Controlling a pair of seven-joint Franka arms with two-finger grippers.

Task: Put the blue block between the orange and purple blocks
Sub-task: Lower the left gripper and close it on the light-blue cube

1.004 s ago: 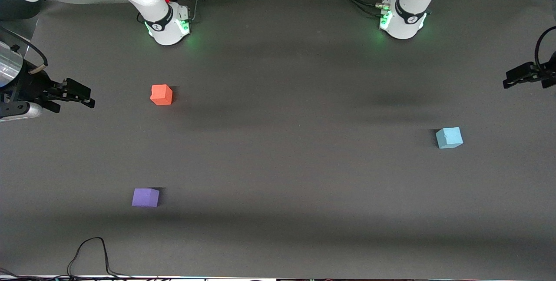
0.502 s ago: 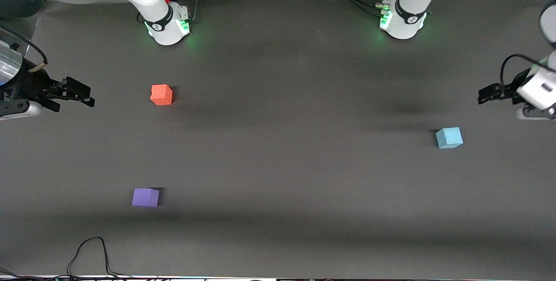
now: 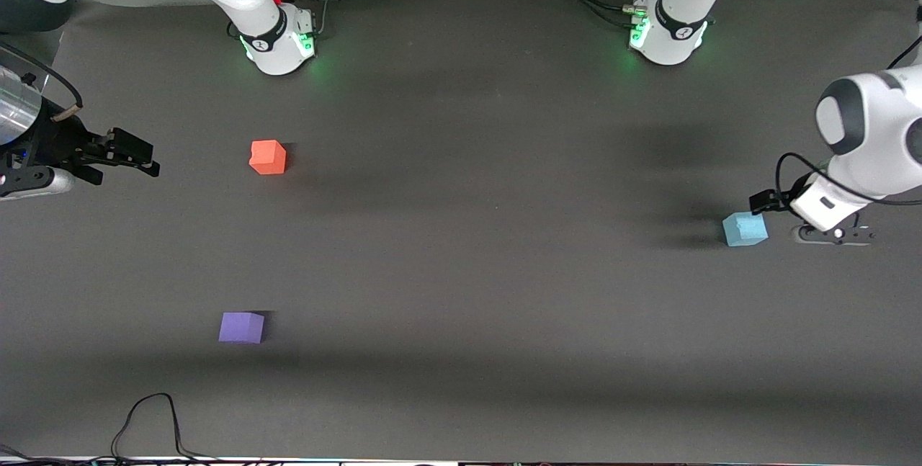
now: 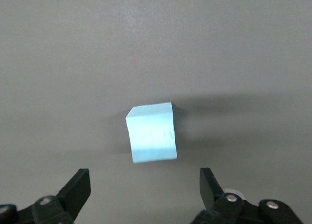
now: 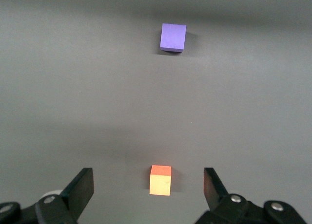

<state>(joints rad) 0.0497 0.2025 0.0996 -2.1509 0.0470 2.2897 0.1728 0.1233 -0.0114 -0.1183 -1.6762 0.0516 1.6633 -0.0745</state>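
My left gripper will next grab the blue block by its body (image 3: 745, 229) (image 4: 151, 134), to place it between the orange and purple blocks.
The blue block (image 3: 745, 229) lies on the mat toward the left arm's end of the table. My left gripper (image 3: 768, 202) is open and empty, low beside the block and apart from it. In the left wrist view the block (image 4: 151, 132) lies just ahead of the spread fingers (image 4: 77, 187). The orange block (image 3: 268, 157) and the purple block (image 3: 241, 328) lie toward the right arm's end, the purple one nearer the front camera. My right gripper (image 3: 142, 156) waits open and empty beside the orange block. Its wrist view shows the orange block (image 5: 160, 180) and the purple block (image 5: 173, 37).
The dark grey mat (image 3: 475, 271) covers the table. Both arm bases (image 3: 281, 45) (image 3: 666, 37) stand along its back edge. A black cable (image 3: 148, 419) loops on the mat at the front edge near the purple block.
My left arm has come almost straight down close to the blue block. The right arm and all three blocks have not moved.
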